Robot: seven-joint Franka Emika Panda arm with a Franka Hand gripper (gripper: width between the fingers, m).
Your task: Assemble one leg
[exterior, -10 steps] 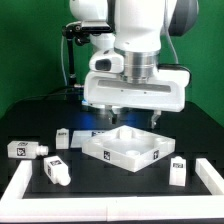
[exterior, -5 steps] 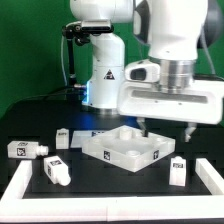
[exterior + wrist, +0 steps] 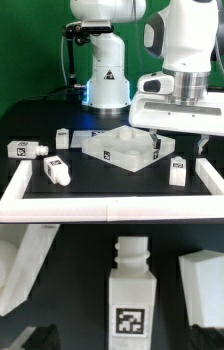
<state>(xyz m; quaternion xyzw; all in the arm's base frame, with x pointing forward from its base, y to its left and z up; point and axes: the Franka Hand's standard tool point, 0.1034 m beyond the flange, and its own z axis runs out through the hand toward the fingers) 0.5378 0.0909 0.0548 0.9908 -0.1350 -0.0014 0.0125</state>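
Observation:
The leg isn't between my gripper's fingers yet, as they stop above the tagged leg [image 3: 178, 172]. My gripper needs to go lower before it closes on the leg.
A leg [image 3: 178, 170], a stubby white peg-block with a black-and-white tag, lies flat at the exterior view's right, beside the large white square tabletop [image 3: 125, 148]. My gripper [image 3: 180, 142] hangs open just above this leg and does not touch it. In the wrist view the leg [image 3: 132, 291] lies straight between my two dark fingertips [image 3: 38, 336], tag toward me and its narrow peg end pointing away. My gripper [image 3: 122, 343] is open and empty. Three more legs lie at the exterior view's left: one [image 3: 55, 170], one [image 3: 25, 150] and one [image 3: 62, 137].
A white border wall [image 3: 20, 185] runs along the front and sides of the black work area and passes close to the right of the leg [image 3: 208, 176]. The robot's white base [image 3: 105, 75] stands behind. White parts [image 3: 25, 269] flank the leg in the wrist view.
My gripper has swept from above the tabletop toward the exterior view's right and come down a little, ending above the right-hand leg. The parts on the table have not moved.

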